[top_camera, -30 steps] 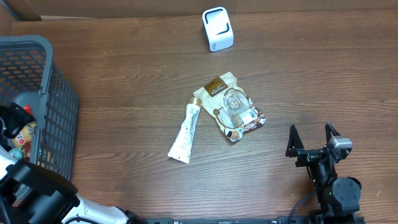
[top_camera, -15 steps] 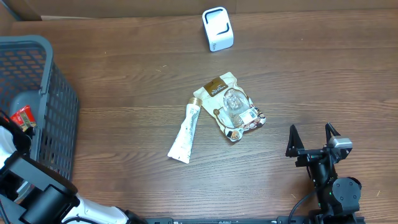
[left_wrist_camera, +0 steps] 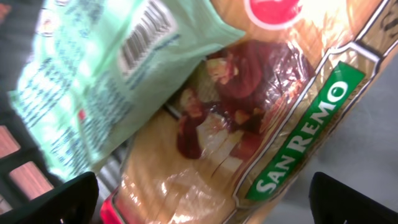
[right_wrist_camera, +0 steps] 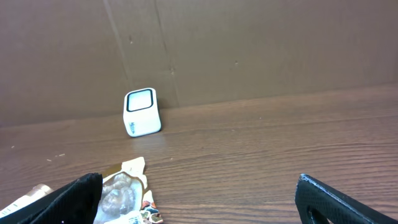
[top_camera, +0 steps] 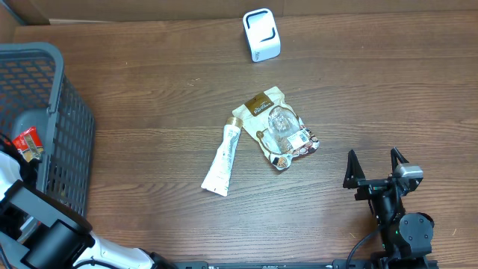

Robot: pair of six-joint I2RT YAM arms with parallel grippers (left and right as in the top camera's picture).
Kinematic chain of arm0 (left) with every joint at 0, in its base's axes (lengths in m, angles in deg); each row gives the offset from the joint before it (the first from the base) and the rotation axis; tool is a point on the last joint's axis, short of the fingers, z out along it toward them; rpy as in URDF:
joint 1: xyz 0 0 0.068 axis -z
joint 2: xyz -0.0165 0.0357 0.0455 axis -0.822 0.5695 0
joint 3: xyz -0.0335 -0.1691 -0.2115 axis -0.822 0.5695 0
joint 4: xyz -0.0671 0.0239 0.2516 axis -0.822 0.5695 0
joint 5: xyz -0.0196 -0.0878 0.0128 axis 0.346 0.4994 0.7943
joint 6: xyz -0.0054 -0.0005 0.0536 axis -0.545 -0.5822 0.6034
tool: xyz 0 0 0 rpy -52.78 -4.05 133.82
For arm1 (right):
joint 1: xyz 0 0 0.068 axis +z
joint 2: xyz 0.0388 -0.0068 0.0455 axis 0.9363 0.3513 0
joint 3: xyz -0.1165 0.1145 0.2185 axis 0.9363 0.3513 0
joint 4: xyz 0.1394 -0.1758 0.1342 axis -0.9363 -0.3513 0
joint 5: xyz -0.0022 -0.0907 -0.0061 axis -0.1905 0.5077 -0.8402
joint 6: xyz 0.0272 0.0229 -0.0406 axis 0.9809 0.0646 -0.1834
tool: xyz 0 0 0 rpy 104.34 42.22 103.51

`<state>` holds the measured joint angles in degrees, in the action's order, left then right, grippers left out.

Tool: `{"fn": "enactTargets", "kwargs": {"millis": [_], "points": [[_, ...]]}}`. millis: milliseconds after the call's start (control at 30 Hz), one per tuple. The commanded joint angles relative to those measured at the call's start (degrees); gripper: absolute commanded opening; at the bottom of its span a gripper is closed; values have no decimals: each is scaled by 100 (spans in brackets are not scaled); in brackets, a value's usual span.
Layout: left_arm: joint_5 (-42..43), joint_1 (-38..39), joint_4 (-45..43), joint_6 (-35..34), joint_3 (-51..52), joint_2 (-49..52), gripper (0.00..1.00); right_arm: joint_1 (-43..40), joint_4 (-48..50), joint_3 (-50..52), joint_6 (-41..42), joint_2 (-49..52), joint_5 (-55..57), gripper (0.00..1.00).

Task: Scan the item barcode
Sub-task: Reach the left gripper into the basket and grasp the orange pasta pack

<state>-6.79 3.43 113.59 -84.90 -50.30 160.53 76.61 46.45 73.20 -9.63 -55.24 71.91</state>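
I should next grab the San Remo pasta bag across its middle by its long edges with my left gripper. This leaves the bag's broad sides free, and I can scan the barcode.
In the left wrist view my left gripper (left_wrist_camera: 205,208) stands open inside the basket, just above a clear pasta bag (left_wrist_camera: 261,118) with a green "San Remo" band. A pale green packet (left_wrist_camera: 106,74) with a barcode lies partly over that bag. Nothing sits between the fingers (left_wrist_camera: 62,199). The white scanner (top_camera: 261,34) stands at the table's far edge. My right gripper (top_camera: 376,170) is open and empty at the near right, facing the scanner (right_wrist_camera: 142,112). A white tube (top_camera: 222,158) and a snack pouch (top_camera: 278,128) lie mid-table.
The dark grey mesh basket (top_camera: 71,127) fills the left edge, with a red-topped package (top_camera: 28,142) showing inside. A brown cardboard wall (right_wrist_camera: 249,43) backs the table behind the scanner. The snack pouch (right_wrist_camera: 124,186) lies just ahead of my right gripper's left finger.
The left arm has drawn back toward the near edge inside the basket, and a red-topped package now shows there. The right arm and the table items have not moved.
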Motion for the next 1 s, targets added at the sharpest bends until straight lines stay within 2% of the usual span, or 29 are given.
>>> {"fn": "enactTargets", "kwargs": {"millis": [0,300,567,867,967], "points": [[94,-24,-31,256,63,249,98,22,13,61,-7,-46,-28,100],[-42,-72,-308,256,68,439,100,22,13,61,-4,-46,-28,100],[170,-63,-315,361,68,1108,100,22,13,61,-7,-46,-28,100],[173,-61,-378,337,68,1333,93,22,13,61,-7,-46,-28,100],[197,-61,-378,334,68,1333,85,22,13,61,-7,-46,-28,100]]}}
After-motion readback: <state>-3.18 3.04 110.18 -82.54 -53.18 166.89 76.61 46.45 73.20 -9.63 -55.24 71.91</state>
